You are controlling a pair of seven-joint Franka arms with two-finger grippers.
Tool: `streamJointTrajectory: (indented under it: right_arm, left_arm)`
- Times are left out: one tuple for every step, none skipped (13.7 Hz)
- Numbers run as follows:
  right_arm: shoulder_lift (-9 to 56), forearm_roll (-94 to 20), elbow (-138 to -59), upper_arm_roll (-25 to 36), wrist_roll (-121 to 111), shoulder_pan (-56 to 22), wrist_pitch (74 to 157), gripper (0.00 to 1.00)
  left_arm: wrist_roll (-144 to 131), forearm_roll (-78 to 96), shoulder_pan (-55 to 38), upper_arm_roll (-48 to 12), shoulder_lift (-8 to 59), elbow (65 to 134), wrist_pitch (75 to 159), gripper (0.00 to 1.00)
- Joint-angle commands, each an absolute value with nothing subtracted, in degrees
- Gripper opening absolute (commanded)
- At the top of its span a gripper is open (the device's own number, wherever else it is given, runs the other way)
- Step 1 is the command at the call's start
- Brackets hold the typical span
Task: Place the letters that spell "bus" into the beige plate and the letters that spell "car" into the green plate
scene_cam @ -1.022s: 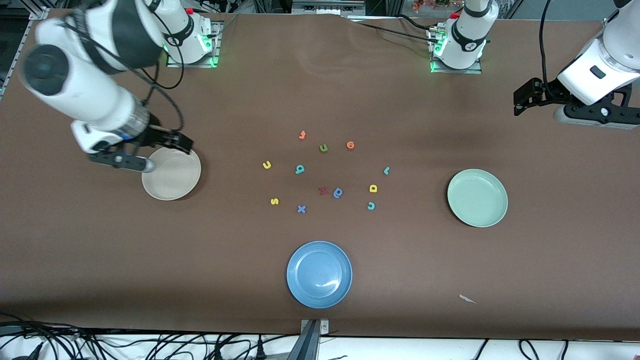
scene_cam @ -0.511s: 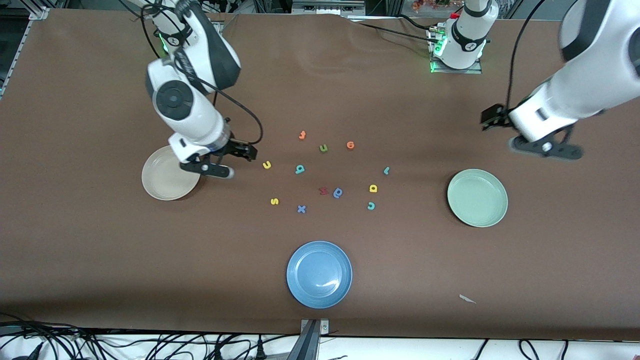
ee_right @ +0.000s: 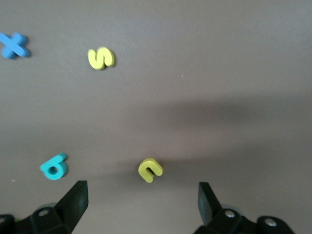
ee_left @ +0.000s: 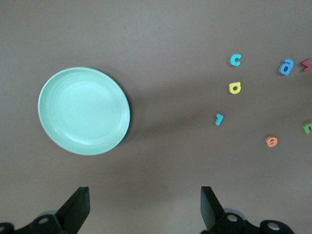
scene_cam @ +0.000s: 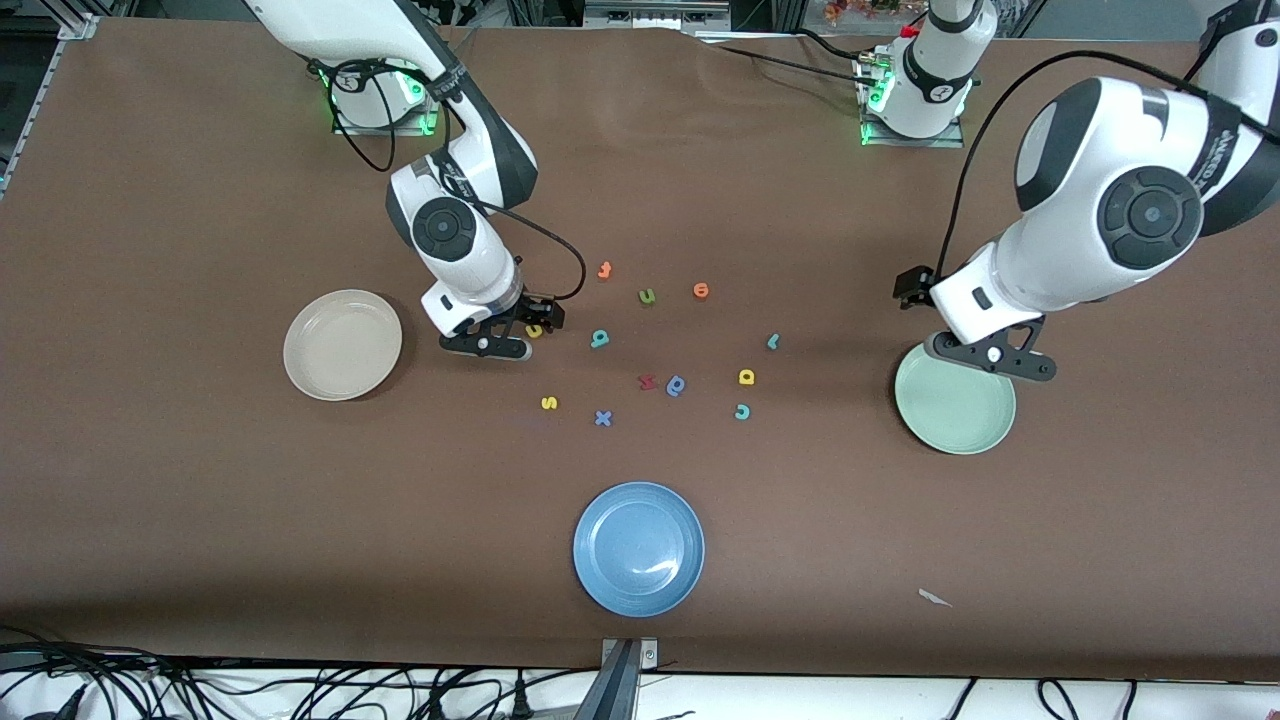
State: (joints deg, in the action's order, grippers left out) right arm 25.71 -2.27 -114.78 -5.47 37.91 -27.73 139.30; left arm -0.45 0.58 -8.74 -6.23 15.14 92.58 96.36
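My right gripper isn't ready to close yet, because its fingers are above the yellow u (scene_cam: 534,331) (ee_right: 151,164). It needs to go about 6 cm lower first, then close on the u.
My right gripper (scene_cam: 497,338) (ee_right: 141,208) hangs open just over the yellow u (scene_cam: 534,330) (ee_right: 150,170), which lies slightly ahead of its fingers. The teal b (scene_cam: 599,338) (ee_right: 53,166) and the yellow s (scene_cam: 548,403) (ee_right: 100,58) lie close by. The beige plate (scene_cam: 342,345) sits toward the right arm's end. My left gripper (scene_cam: 990,356) (ee_left: 145,210) is open over the rim of the green plate (scene_cam: 955,398) (ee_left: 84,110). The teal c (scene_cam: 741,411) (ee_left: 235,59), yellow a (scene_cam: 746,377) (ee_left: 235,87) and teal r (scene_cam: 773,341) (ee_left: 219,119) lie between the plates.
A blue plate (scene_cam: 638,548) sits nearest the front camera. Mixed among the task letters are a green u (scene_cam: 647,296), two orange letters (scene_cam: 604,270), a red letter (scene_cam: 647,381), a darker blue letter (scene_cam: 676,385) and a blue x (scene_cam: 602,418).
The right arm swung from over the beige plate to the yellow u. The left arm came in from the table's end to the green plate's rim. Both grippers stayed open.
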Motion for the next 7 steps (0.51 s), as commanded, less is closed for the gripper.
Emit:
streamJointTrajectory:
  right_arm:
    - [28.6, -1.1, -116.0, -5.0, 38.1, -29.0, 143.5, 1.0]
    - [29.4, -0.9, -115.8, -5.0, 38.1, -29.4, 143.8, 1.0]
    - [30.0, -0.9, -115.8, -5.0, 37.9, -29.3, 143.8, 1.0]
    - [30.5, -0.9, -115.7, -4.9, 37.4, -29.2, 143.7, 0.99]
    - [31.2, -0.9, -115.5, -4.9, 36.8, -29.1, 143.7, 0.99]
    - [31.4, -1.0, -115.3, -4.9, 36.8, -29.1, 143.7, 0.96]
    - [31.4, -1.0, -115.0, -4.9, 36.7, -29.1, 143.6, 0.94]
  left_arm:
    - [-1.0, 2.0, -12.6, -6.0, 20.5, 90.1, 99.9, 1.0]
    - [-1.6, 2.0, -13.7, -6.0, 21.7, 90.1, 101.9, 1.0]
    - [-2.1, 2.0, -14.8, -6.0, 22.8, 90.1, 103.6, 1.0]
    - [-2.7, 2.0, -15.5, -6.0, 24.1, 90.1, 104.6, 1.0]
    - [-3.9, 1.9, -16.2, -6.0, 25.3, 90.1, 105.7, 1.0]
    - [-5.1, 1.9, -17.1, -6.0, 26.0, 90.2, 106.8, 1.0]
    - [-6.1, 1.8, -18.1, -5.9, 26.8, 90.2, 106.8, 1.0]
